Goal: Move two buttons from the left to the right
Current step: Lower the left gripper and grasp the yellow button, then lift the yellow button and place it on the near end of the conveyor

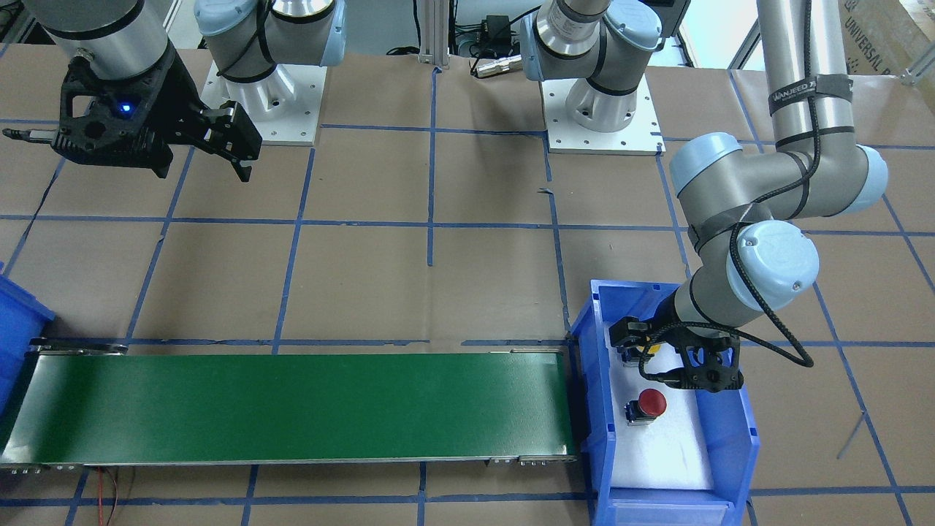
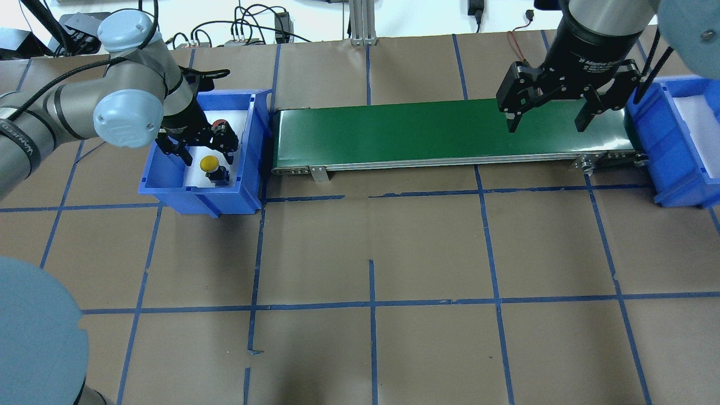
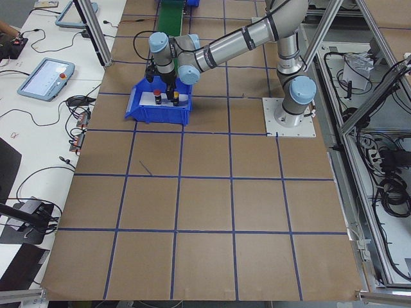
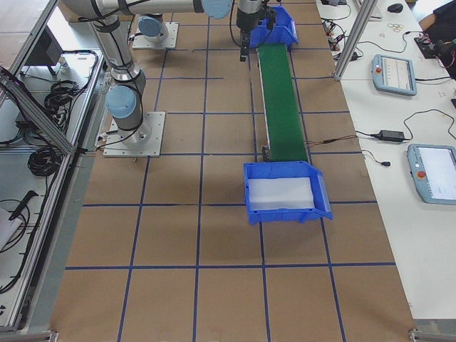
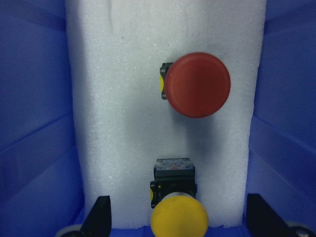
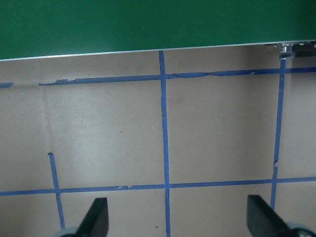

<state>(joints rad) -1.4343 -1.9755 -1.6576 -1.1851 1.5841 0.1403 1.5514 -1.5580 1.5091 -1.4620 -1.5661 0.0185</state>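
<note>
The buttons need to be moved out of the blue bin (image 5: 34, 98). My left gripper needs to grab the yellow button by its round cap (image 5: 178, 217) next.
The yellow button (image 5: 178, 217) and the red button (image 5: 197, 85) stand on white foam in the blue bin (image 2: 169, 194) at the conveyor's left end. My left gripper (image 2: 206, 153) is open and low in this bin, its fingers (image 5: 101, 217) on either side of the yellow button without closing on it. The red button (image 2: 218, 124) stands just beyond, free. In the front-facing view the yellow button (image 1: 648, 349) is mostly hidden by the gripper and the red button (image 1: 651, 402) is clear. My right gripper (image 2: 545, 125) is open and empty, above the bare table beside the conveyor's right end.
A green conveyor belt (image 2: 439, 132) runs between the left bin and a second blue bin (image 2: 680, 140) with white foam at the right end. The brown table (image 2: 371, 253) has blue tape grid lines. The right wrist view shows bare table and the belt's edge (image 6: 148, 49).
</note>
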